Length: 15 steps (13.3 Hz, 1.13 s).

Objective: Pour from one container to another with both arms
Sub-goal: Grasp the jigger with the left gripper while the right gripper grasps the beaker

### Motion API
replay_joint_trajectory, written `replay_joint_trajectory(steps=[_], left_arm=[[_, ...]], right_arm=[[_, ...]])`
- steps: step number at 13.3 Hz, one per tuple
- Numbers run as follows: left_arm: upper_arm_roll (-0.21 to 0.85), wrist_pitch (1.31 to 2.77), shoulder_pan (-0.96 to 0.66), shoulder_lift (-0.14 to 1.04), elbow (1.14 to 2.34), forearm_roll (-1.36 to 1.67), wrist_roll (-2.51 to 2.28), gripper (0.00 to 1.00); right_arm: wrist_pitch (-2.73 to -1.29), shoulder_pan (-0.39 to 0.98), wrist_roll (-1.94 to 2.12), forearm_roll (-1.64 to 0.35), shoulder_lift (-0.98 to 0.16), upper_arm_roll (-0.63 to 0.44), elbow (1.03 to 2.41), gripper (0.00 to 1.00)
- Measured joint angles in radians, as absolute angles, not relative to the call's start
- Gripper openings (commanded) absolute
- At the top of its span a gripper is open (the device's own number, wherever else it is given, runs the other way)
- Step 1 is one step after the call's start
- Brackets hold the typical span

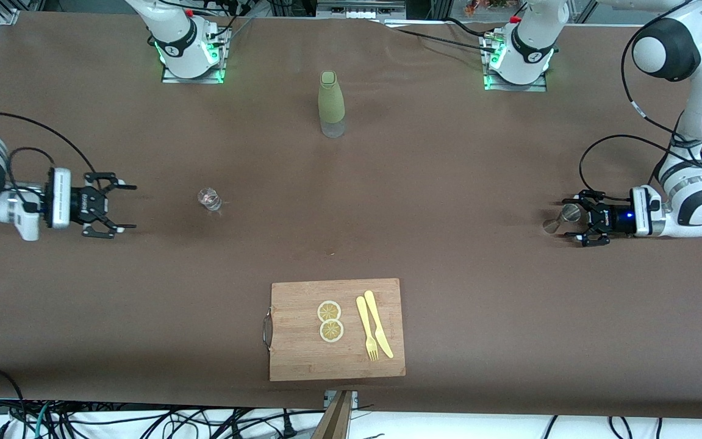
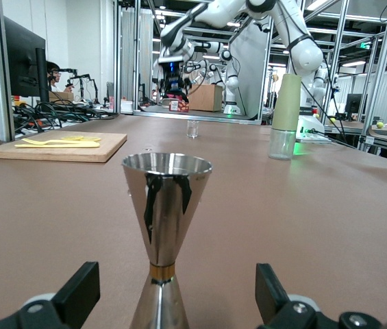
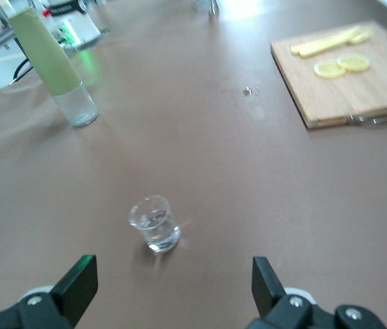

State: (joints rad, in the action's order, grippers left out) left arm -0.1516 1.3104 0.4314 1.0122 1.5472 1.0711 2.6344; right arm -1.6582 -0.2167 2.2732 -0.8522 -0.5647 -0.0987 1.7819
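Note:
My left gripper needs to close on the jigger now, because its fingers are on either side of the jigger's narrow middle (image 2: 162, 272), low over the table.
A steel double-cone jigger (image 1: 561, 218) stands upright on the brown table toward the left arm's end. My left gripper (image 1: 572, 219) is open and low at the table. Its fingers (image 2: 77, 296) sit on either side of the jigger (image 2: 166, 219) with a gap on each side. A small clear glass (image 1: 209, 199) stands toward the right arm's end. My right gripper (image 1: 132, 207) is open and empty, well above the glass (image 3: 155, 223) and well short of it. A bottle with a green sleeve (image 1: 331, 103) stands upright near the bases, between the arms.
A wooden cutting board (image 1: 302, 360) lies near the front edge, with two lemon slices (image 1: 330, 321) and a yellow knife and fork (image 1: 374, 332) on it. The bottle (image 2: 285, 116) (image 3: 53, 65) shows in both wrist views.

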Motion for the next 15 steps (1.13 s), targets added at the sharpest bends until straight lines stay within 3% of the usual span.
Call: replay_joint_trajectory(steps=[2,5,7,11,13,15], left_arm=[[-0.142,1.311,0.429,1.016,1.547,1.072,2.64,1.0],[-0.138,1.312,0.428,1.016,1.547,1.072,2.643,0.86],[-0.138,1.313,0.428,1.016,1.547,1.072,2.645,0.65],[-0.138,1.313,0.428,1.016,1.547,1.072,2.647,0.32],[-0.138,1.314,0.428,1.016,1.547,1.072,2.647,0.09],[-0.138,1.312,0.428,1.015,1.547,1.075,2.65,0.0]], right_arm=[[-1.659,-0.218,2.413,-0.929,-0.663,-0.099,1.784,1.0],[-1.658,-0.216,2.511,-1.016,-0.743,-0.097,1.799,1.0],[-1.659,-0.206,2.558,-1.075,-0.762,-0.093,1.825,1.0],[-1.684,-0.148,2.648,-1.143,-0.769,-0.088,1.888,1.0],[-1.698,-0.134,2.667,-1.148,-0.769,-0.088,1.907,1.0],[-1.707,-0.133,2.689,-1.149,-0.769,-0.088,1.927,1.0]])
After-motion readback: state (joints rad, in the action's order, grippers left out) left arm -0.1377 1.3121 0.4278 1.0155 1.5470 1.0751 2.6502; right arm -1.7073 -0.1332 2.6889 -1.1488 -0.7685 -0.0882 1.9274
